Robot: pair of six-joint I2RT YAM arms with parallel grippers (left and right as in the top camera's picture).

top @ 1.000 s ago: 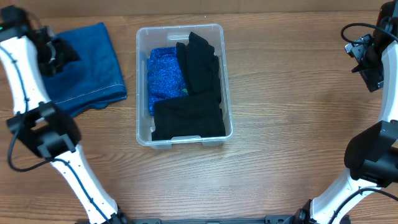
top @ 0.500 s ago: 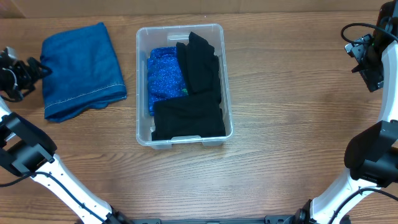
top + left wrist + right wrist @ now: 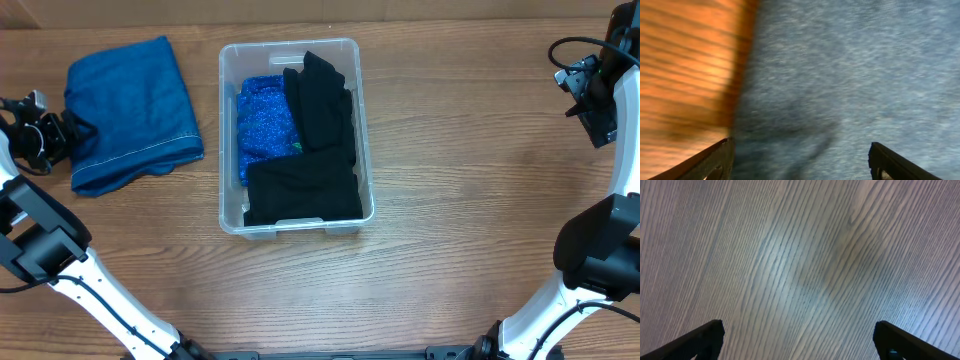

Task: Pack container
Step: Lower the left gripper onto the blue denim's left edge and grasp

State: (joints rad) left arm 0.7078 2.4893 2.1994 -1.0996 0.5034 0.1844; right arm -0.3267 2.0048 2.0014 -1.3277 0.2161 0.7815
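The folded blue cloth's edge has one of the gripper's fingers beside it over wood, so my left gripper should lower about 3 cm first and close on the edge afterwards.
The clear container stands mid-table, holding a sparkly blue fabric and folded black clothes. To its left lies a folded blue cloth on the wood. My left gripper is at that cloth's left edge, open. In the left wrist view the blue cloth fills most of the picture under the spread left gripper, with nothing held. My right gripper hangs at the far right, open, and the right wrist view shows the right gripper over bare wood.
The wooden table stretches between the container and the right arm. The left arm's base and the right arm's base stand at the front edge, well in from the corners.
My left gripper swung from above the blue cloth's upper left down and left to the cloth's left edge. The right arm has not moved.
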